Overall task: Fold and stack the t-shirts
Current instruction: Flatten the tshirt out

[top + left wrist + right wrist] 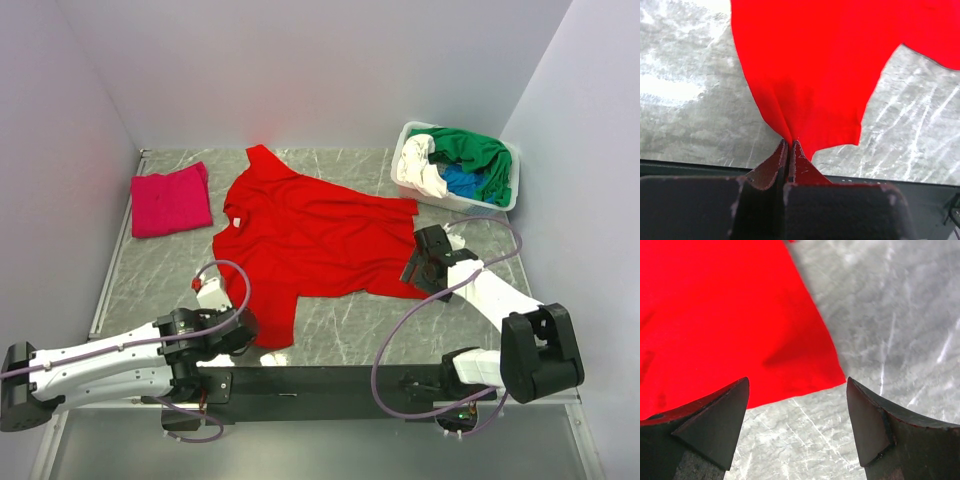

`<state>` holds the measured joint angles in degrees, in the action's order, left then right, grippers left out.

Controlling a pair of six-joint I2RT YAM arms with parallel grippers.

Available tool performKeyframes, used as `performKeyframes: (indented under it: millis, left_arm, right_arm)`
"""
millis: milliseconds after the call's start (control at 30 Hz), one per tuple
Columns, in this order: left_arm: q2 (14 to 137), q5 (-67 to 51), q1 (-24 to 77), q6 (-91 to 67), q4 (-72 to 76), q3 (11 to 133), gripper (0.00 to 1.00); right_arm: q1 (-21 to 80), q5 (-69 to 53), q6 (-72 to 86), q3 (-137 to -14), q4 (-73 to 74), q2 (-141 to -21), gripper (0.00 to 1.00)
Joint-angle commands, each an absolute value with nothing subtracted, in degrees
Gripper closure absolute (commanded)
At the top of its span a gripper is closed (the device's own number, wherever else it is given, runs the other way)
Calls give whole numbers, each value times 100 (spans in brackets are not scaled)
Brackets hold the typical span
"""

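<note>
My right gripper should next pick up the red t-shirt (310,240) by its near hem corner (419,293). Both grippers will then fold the near side of the t-shirt over.
A bright red t-shirt (310,240) lies spread on the grey marbled table. My left gripper (243,325) is shut on its near sleeve edge, and in the left wrist view the red cloth (810,75) runs into the closed gripper (789,145). My right gripper (420,262) is open at the shirt's right corner, and in the right wrist view that corner (805,370) lies just ahead of the gripper (797,390). A folded magenta-pink t-shirt (170,200) lies at the far left. Green (480,155), white (420,165) and blue (462,182) shirts fill the basket.
The white plastic basket (505,200) stands at the back right by the wall. White walls close the table on three sides. A black rail (320,380) with the arm bases runs along the near edge.
</note>
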<state>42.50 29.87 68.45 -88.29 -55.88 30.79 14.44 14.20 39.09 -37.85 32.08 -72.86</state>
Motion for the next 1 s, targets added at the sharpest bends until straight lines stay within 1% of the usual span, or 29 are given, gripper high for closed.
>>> performKeyframes:
  millis: [0, 267, 367, 467, 567, 600, 667, 700, 733, 767, 867, 900, 967]
  left_arm:
    - [4044, 3146, 6873, -8552, -5450, 3173, 99]
    - [3543, 3103, 6873, -8446, -5300, 3068, 99]
    - [3498, 3094, 6873, -8429, -5282, 3067, 100]
    - [3498, 3067, 6873, -8420, -5274, 3067, 99]
    - [3481, 3059, 6882, -8394, -5256, 3067, 99]
    - [3489, 3050, 6873, -8394, -5265, 3067, 100]
    - [3463, 3041, 6873, -8367, -5247, 3059, 99]
    - [3454, 3032, 6873, -8358, -5238, 3059, 99]
    - [3454, 3032, 6873, -8358, -5230, 3059, 99]
    - [3454, 3041, 6873, -8332, -5221, 3067, 100]
    - [3445, 3050, 6873, -8288, -5194, 3094, 99]
    - [3419, 3041, 6873, -8262, -5177, 3102, 100]
    - [3393, 3024, 6882, -8236, -5177, 3129, 99]
  right_arm:
    - [1345, 1609, 4271, -3639, 3419, -7145, 15]
    - [1239, 1573, 4526, -3366, 3094, -7391, 16]
    - [1231, 1661, 4588, -3305, 2997, -7453, 19]
    - [1222, 1775, 4605, -3287, 3032, -7401, 24]
    - [1222, 1811, 4658, -3226, 3006, -7243, 33]
    - [1230, 1793, 4684, -3208, 3006, -7225, 38]
    - [1222, 1767, 4676, -3173, 2980, -7190, 45]
    - [1230, 1767, 4684, -3182, 2979, -7198, 54]
    - [1222, 1758, 4667, -3182, 2997, -7198, 59]
    - [1222, 1758, 4667, -3199, 3014, -7198, 69]
    - [1248, 1758, 4649, -3252, 3111, -7155, 88]
    - [1257, 1749, 4641, -3269, 3155, -7137, 100]
    - [1396, 1749, 4658, -3366, 3313, -7084, 100]
